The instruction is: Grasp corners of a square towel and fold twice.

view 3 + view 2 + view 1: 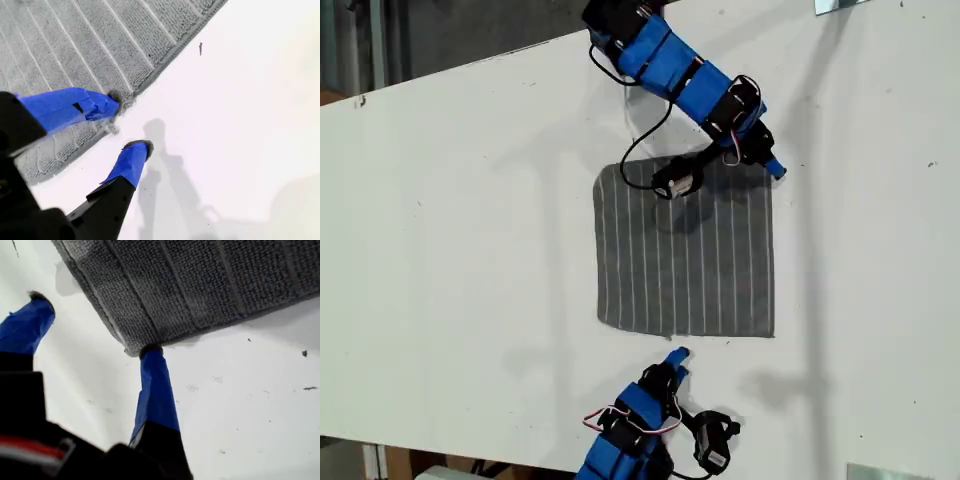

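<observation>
I will grab the striped towel's corner tip (768, 181) with my gripper next. Then I can fold it over onto the towel's opposite edge (599, 250).
The grey white-striped towel (685, 250) lies flat and unfolded on the white table (470, 250). My first gripper (772, 163) comes in from the exterior view's top and is at the towel's upper right corner. In the first wrist view it (94, 324) is open; one fingertip (150, 351) touches the corner tip (131, 349) and the other rests over bare table. My second gripper (676, 356) comes from the exterior view's bottom to the middle of the towel's near edge. It (129, 122) is open and straddles that edge (165, 62), one fingertip (111, 100) on the cloth.
A black cable (645, 135) from the first arm hangs over the towel's upper left part. Metal pieces sit at the exterior view's top right (840, 5) and bottom right (885, 472). The table's far edge (470, 62) runs along the exterior view's upper left.
</observation>
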{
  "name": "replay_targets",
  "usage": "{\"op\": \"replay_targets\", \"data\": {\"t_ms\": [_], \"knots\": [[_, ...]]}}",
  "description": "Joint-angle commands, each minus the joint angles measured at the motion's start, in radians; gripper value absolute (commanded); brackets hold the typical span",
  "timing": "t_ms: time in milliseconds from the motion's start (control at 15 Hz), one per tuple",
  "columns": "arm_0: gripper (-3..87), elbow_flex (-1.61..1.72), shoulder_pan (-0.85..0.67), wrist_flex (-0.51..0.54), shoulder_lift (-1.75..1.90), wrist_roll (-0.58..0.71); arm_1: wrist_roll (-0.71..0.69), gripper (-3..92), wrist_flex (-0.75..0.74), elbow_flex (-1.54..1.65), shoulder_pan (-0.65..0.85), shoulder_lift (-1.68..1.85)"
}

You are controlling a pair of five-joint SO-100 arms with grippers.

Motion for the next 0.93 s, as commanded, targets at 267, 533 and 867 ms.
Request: {"op": "replay_targets", "data": {"t_ms": [267,533,867], "knots": [[16.2,-0.002,0.020,-0.038,0.008,0.008,-0.029,37.2,0.018,0.009,0.025,0.031],[16.1,0.006,0.011,-0.063,0.006,0.034,-0.014,37.3,0.066,0.061,0.014,0.104],[16.0,0.018,0.009,-0.089,0.002,0.038,-0.009,37.5,-0.094,0.190,-0.002,0.114]]}}
